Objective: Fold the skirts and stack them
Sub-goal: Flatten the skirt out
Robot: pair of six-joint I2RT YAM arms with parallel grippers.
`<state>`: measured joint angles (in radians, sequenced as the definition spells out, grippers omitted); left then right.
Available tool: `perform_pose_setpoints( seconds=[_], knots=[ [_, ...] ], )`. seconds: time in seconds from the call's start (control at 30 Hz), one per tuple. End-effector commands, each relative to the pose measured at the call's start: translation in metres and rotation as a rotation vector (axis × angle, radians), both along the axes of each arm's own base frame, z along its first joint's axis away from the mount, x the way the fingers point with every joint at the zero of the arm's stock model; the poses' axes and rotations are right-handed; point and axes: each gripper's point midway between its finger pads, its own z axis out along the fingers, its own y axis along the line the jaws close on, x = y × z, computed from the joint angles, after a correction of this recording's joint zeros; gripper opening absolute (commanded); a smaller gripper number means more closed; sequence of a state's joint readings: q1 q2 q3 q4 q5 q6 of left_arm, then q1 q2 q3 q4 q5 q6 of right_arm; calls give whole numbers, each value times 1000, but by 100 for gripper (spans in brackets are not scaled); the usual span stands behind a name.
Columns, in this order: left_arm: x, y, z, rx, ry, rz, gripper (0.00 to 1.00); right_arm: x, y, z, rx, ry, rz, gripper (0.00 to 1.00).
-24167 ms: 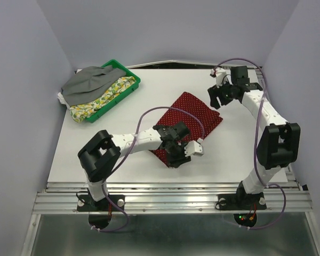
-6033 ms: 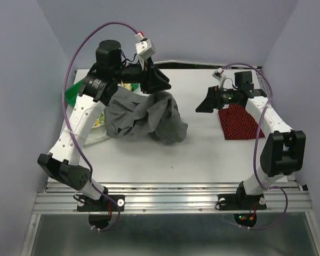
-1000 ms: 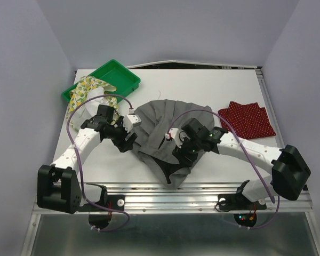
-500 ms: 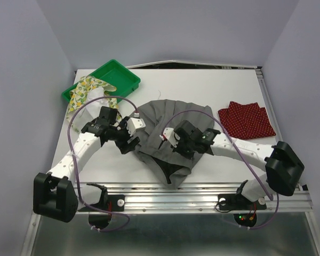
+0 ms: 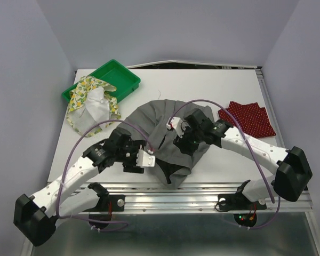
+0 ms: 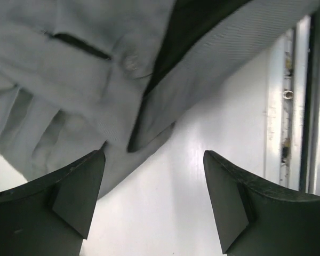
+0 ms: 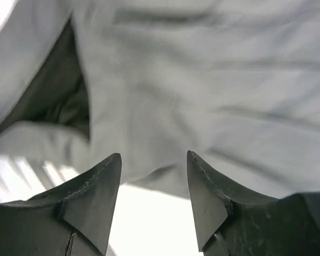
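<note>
My right gripper grips the grey skirt's near edge [image 5: 186, 165] [image 7: 104, 153] next, to spread the skirt straight.
The grey skirt [image 5: 168, 125] lies spread and rumpled at the table's middle, its dark lining showing at the near edge. My left gripper [image 5: 134, 164] is open and empty, low over bare table by the skirt's near-left hem; the left wrist view [image 6: 153, 160] shows the hem [image 6: 69, 64] just ahead of the fingers. My right gripper [image 5: 184, 143] is open and empty above the skirt's near-right part [image 7: 202, 80], jaws [image 7: 153, 154] over a fold edge. The dark red dotted skirt [image 5: 248, 120] lies folded at the right. The lemon-print skirt [image 5: 90, 104] hangs out of the tray.
A green plastic tray [image 5: 117, 74] stands at the back left corner. A metal rail [image 5: 170, 194] runs along the table's near edge and also shows in the left wrist view [image 6: 301, 106]. Purple walls close in the left, right and back sides.
My left gripper has pulled away from the skirt's left side toward the near edge. My right gripper has shifted a little back and right over the grey skirt. The left stays open; the right is opening.
</note>
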<state>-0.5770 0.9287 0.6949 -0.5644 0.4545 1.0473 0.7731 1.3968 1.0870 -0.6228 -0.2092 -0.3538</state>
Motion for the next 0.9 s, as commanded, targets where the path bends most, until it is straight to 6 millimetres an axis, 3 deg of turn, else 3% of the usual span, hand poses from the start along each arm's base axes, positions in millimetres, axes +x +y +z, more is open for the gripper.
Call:
perform_pose_setpoints(
  seconds=[0.0, 0.13, 0.37, 0.63, 0.87],
  knots=[
    [-22, -20, -3, 9, -144, -174, 85, -41, -14, -24, -26, 148, 57, 59],
    [-39, -34, -23, 57, -169, -261, 84, -47, -13, -31, -42, 165, 63, 65],
    [-57, -66, -29, 35, -181, -352, 81, -40, -19, -57, -121, 143, 8, 66],
    [-61, -80, -40, 53, -147, -344, 77, -63, -11, -57, -118, 174, 70, 68],
    [-66, -85, -45, 53, -125, -351, 76, -66, -14, -67, -191, 93, 99, 71]
  ],
)
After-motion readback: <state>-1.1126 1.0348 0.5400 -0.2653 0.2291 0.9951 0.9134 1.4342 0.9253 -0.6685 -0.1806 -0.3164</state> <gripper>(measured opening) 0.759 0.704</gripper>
